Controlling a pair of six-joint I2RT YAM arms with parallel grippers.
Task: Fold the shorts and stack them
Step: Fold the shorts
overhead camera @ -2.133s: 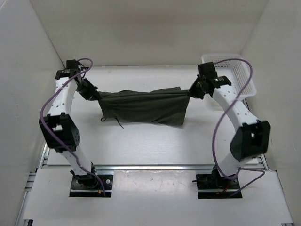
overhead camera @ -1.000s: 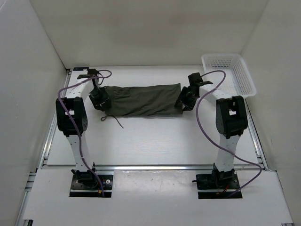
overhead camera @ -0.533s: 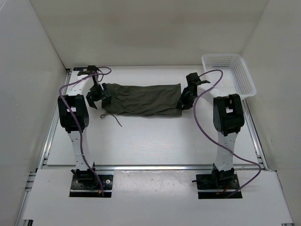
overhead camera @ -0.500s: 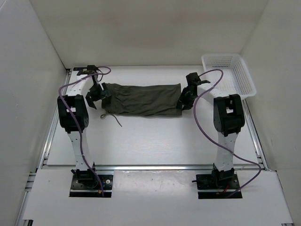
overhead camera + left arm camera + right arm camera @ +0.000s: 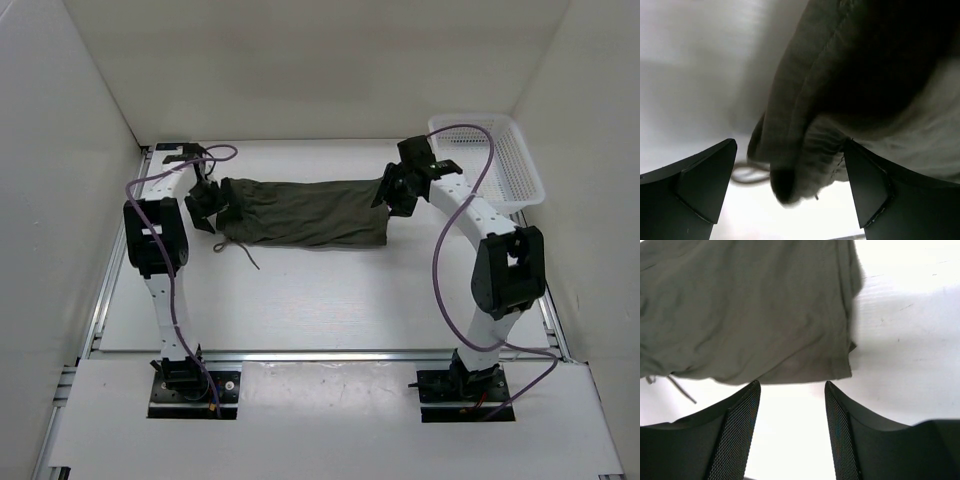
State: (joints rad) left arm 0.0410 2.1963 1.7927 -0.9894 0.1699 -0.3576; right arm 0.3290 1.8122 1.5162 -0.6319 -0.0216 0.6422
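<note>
The shorts (image 5: 300, 212) should be folded waistband over hem, so my left gripper will next grab them by the bunched waistband end (image 5: 228, 213) and leave the hem end lying flat.
The dark olive shorts (image 5: 300, 212) lie as a long folded band across the far half of the table. My left gripper (image 5: 205, 205) sits at their left end, wide open. In the left wrist view the bunched waistband corner (image 5: 805, 145) hangs loose between the two fingers (image 5: 700, 185), gripped by neither. My right gripper (image 5: 392, 192) hovers at the right end of the shorts, open. In the right wrist view the hem (image 5: 750, 310) lies just beyond the fingertips (image 5: 742, 415), with bare table showing in the gap.
A white mesh basket (image 5: 490, 160) stands at the far right corner of the table. A drawstring (image 5: 240, 252) trails off the front left of the shorts onto the white table (image 5: 320, 300). White walls close in on three sides.
The left gripper has opened and let go of the waistband corner. The right arm has risen and swung out, its gripper drawing back off the right end of the shorts.
</note>
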